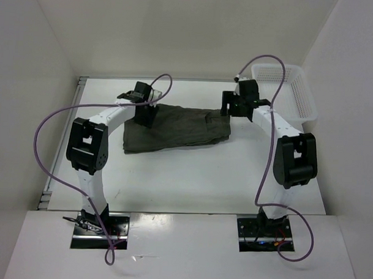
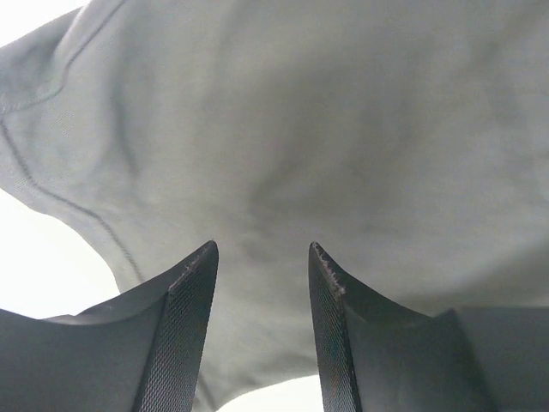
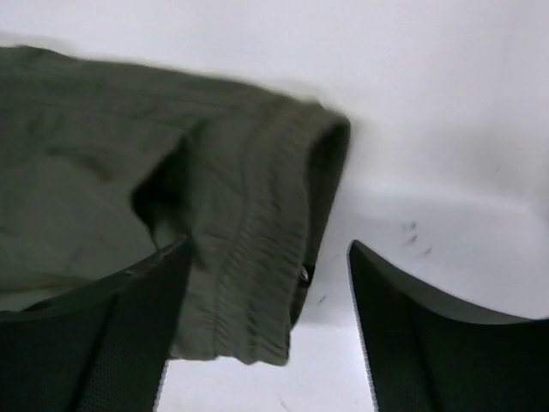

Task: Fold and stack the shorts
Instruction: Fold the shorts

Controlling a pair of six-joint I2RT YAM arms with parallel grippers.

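Observation:
The ribbed waistband end (image 1: pixel 224 125) should be folded over onto the legs, so my right gripper next needs to grab the dark olive shorts (image 1: pixel 181 127) by that end.
The dark olive shorts (image 1: pixel 181 127) lie folded into a long flat band across the middle of the table (image 1: pixel 191 182). My left gripper (image 1: pixel 144 118) hangs over their left end. In the left wrist view its fingers (image 2: pixel 184 326) stand apart with only the cloth (image 2: pixel 283 129) showing beyond the gap, so the left gripper (image 2: pixel 262 249) is open. My right gripper (image 1: pixel 227 109) is at the shorts' right end. In the right wrist view it (image 3: pixel 268 245) is wide open, and the ribbed waistband (image 3: pixel 257 257) lies loose on the table by its left finger.
A white plastic basket (image 1: pixel 283 94) stands at the back right corner, just behind the right arm. White walls close in the table on the left, back and right. Purple cables loop off both arms.

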